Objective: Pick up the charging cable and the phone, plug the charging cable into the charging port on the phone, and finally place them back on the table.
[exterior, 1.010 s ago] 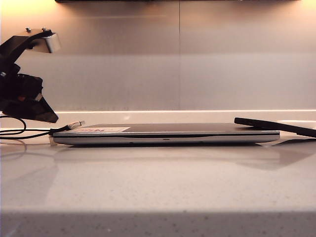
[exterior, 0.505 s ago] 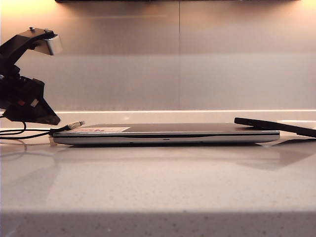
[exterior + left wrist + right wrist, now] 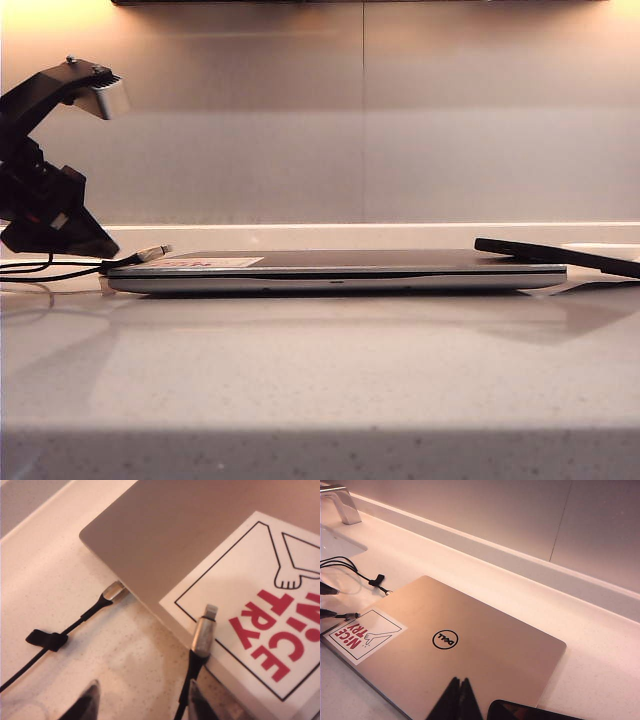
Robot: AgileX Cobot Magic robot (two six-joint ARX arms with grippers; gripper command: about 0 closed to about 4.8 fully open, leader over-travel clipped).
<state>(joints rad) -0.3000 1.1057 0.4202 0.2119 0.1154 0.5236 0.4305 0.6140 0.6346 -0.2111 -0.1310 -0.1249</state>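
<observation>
The silvery connector is resting on the laptop's lid [image 3: 220,652], so my left gripper needs to pick up the cable by its black sleeve [image 3: 188,684], which slopes free past the laptop's edge.
The charging cable's silvery connector tip [image 3: 204,631] lies on the laptop's sticker, and its black cord [image 3: 186,687] runs down past one finger. My left gripper [image 3: 145,699] hovers open over the table [image 3: 320,370] by the laptop's corner; the cord runs along the inside of one of its fingers [image 3: 198,700], which do not grip it. In the exterior view this gripper [image 3: 88,243] hangs at the far left, just above the cable tip [image 3: 152,252]. The black phone [image 3: 560,256] rests tilted on the laptop's right end. My right gripper [image 3: 461,686] is shut and empty over the lid, next to the phone [image 3: 530,713]. The charging port does not show.
A silver-grey laptop [image 3: 340,270] lies shut along the back, with a "NICE TRY" sticker [image 3: 362,632]. A second black cord with a strap [image 3: 47,640] ends at the laptop's edge [image 3: 114,591]. A tap [image 3: 340,502] and a wall [image 3: 400,130] stand behind.
My left hand has rolled a little at the far left. The cable tip, laptop and phone have not moved.
</observation>
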